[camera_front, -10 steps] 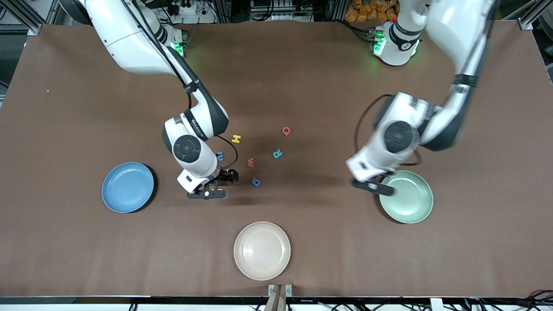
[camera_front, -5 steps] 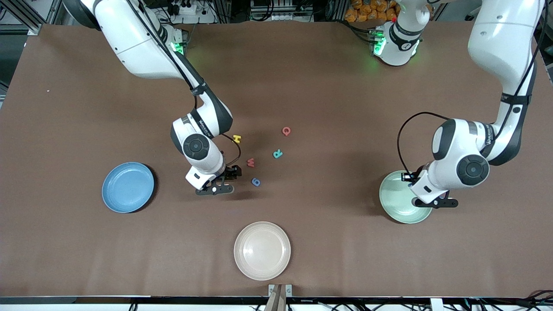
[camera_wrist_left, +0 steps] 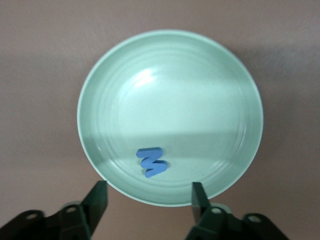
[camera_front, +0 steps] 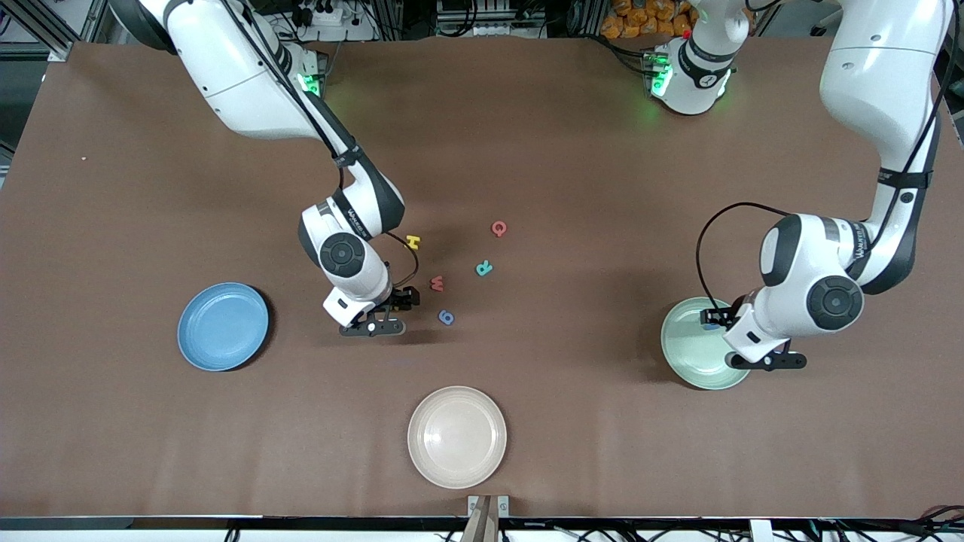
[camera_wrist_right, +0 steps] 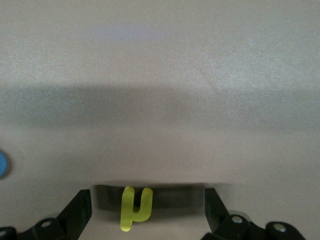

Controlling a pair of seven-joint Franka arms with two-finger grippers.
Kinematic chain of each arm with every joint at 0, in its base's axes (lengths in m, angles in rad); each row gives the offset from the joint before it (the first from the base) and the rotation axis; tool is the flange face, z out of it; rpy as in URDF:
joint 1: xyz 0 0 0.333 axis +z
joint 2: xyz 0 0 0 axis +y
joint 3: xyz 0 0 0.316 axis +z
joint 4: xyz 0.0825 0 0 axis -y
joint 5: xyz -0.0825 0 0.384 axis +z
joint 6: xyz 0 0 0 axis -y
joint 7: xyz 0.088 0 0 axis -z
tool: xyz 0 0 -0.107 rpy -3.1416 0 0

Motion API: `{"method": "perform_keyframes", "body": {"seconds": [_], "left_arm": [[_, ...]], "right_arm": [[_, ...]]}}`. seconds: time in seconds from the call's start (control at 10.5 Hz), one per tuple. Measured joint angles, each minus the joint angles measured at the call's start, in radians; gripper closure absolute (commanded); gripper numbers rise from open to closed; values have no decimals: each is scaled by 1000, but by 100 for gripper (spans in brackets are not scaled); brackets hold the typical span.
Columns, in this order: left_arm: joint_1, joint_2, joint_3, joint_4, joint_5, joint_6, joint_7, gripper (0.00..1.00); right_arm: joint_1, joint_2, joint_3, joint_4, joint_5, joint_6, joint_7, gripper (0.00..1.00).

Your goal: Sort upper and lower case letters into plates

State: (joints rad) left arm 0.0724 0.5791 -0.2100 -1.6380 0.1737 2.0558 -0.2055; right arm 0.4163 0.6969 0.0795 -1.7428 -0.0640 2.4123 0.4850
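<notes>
The yellow letter point(camera_wrist_right: 134, 208) is level with my right gripper's fingers, so my right gripper should close. Closing now would hold the letter.
A small blue letter point(camera_wrist_left: 151, 162) lies loose in the pale mint green plate point(camera_wrist_left: 125, 85), near its rim. My left gripper point(camera_wrist_left: 148, 199) hangs open just above that rim; in the front view the left gripper point(camera_front: 762, 360) is over the edge of the mint plate point(camera_front: 689, 350). My right gripper point(camera_wrist_right: 146, 210) is open low over the table with a yellow lowercase letter point(camera_wrist_right: 134, 208) lying between its fingers, untouched. In the front view the right gripper point(camera_front: 373, 325) hides that letter. The sky blue plate point(camera_front: 223, 326) holds nothing.
Loose letters lie beside the right gripper: yellow H point(camera_front: 412, 242), red Q point(camera_front: 498, 228), teal R point(camera_front: 484, 268), red W point(camera_front: 437, 283) and a blue one point(camera_front: 446, 317). A beige plate point(camera_front: 457, 436) sits near the table's front edge.
My left arm swung over the mint plate, then its gripper opened and let the blue letter drop into the plate. My right gripper shifted slightly toward the letters and settled lower.
</notes>
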Motion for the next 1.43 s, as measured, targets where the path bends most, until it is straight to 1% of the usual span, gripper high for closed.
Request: {"method": "perform_keyframes", "body": {"seconds": [0.19, 0.29, 0.38, 0.67, 0.76, 0.86, 1.05, 1.24, 1.43], "left_arm": [[-4, -24, -10, 27, 0, -50, 0, 0], [-15, -44, -26, 30, -3, -84, -17, 0], [-30, -64, -57, 29, -8, -116, -79, 0], [-56, -85, -224, 11, -11, -136, -341, 0], [-65, -85, -277, -3, -11, -135, -391, 0], [-86, -85, -311, -20, -11, -129, -429, 0], [-173, -82, -323, -70, -11, -64, -543, 0], [-239, -76, -324, -126, -11, 48, -631, 0], [-313, -61, -323, -145, -6, 85, -701, 0]], "right_arm": [[0, 0, 0, 0, 0, -3, 4, 0], [0, 0, 0, -1, 0, -7, 5, 42], [0, 0, 0, -1, 0, -11, 6, 99], [1, -6, 3, 0, 1, -18, 33, 100], [2, -9, 4, 0, 1, -21, 38, 100], [3, -10, 4, 0, 1, -21, 40, 100], [1, -12, 0, 2, 1, -21, 40, 100], [-24, -40, -9, 12, 0, -25, 34, 100], [-122, -90, -16, 27, -1, -77, -75, 100]]}}
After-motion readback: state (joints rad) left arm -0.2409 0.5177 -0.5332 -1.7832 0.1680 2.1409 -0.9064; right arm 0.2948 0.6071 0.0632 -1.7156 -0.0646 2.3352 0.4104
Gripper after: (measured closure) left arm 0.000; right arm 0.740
